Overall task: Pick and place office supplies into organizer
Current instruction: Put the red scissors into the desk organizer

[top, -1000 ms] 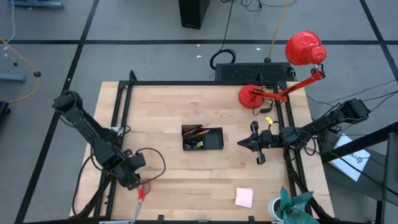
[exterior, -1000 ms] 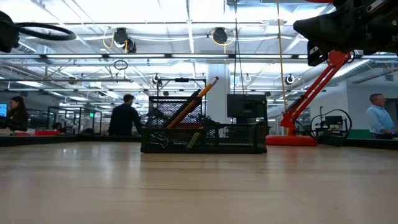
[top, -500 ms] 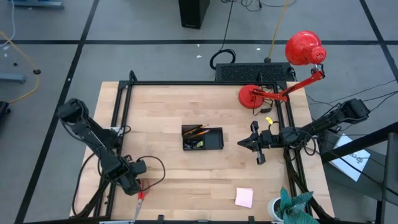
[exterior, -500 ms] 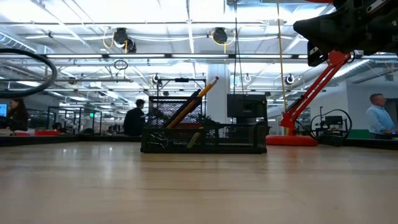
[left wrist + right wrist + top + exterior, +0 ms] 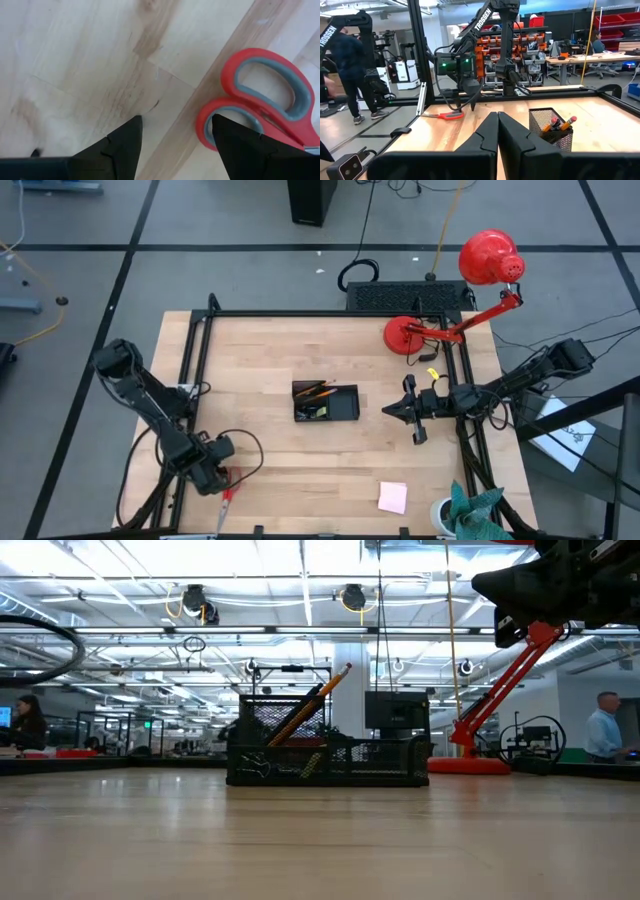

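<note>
The left gripper grabs the scissors by their smaller handle loop (image 5: 202,123) next, to put them into the black mesh organizer.
Red-handled scissors (image 5: 227,491) lie flat on the wood near the table's near left corner. My left gripper (image 5: 213,477) points down right over their handles (image 5: 265,95), open, with bare wood between its fingers. The black mesh organizer (image 5: 326,402) stands mid-table and holds orange pencils (image 5: 312,703) that lean out of it, and small items. My right gripper (image 5: 390,410) hovers level to the right of the organizer, shut and holding nothing. A pink sticky-note pad (image 5: 392,497) lies flat near the near right edge. My left gripper comes from above with its fingers pointing down. One finger (image 5: 240,145) stands over the opening of the scissors' nearer handle loop (image 5: 206,122). Whether it touches the loop I cannot tell. The scissors lie flat on the table.
A red desk lamp (image 5: 455,300) stands at the far right corner, with a black keyboard-like slab (image 5: 410,295) behind it. A black frame rail (image 5: 195,360) runs along the left side and another (image 5: 470,440) along the right. A pot with a teal-green plant (image 5: 470,510) sits at the near right corner.
My left gripper has sunk toward the table and shifted slightly toward the near left corner, ending over the scissors' handles. Most of the move came early in the second. The scissors have stayed where they were.
</note>
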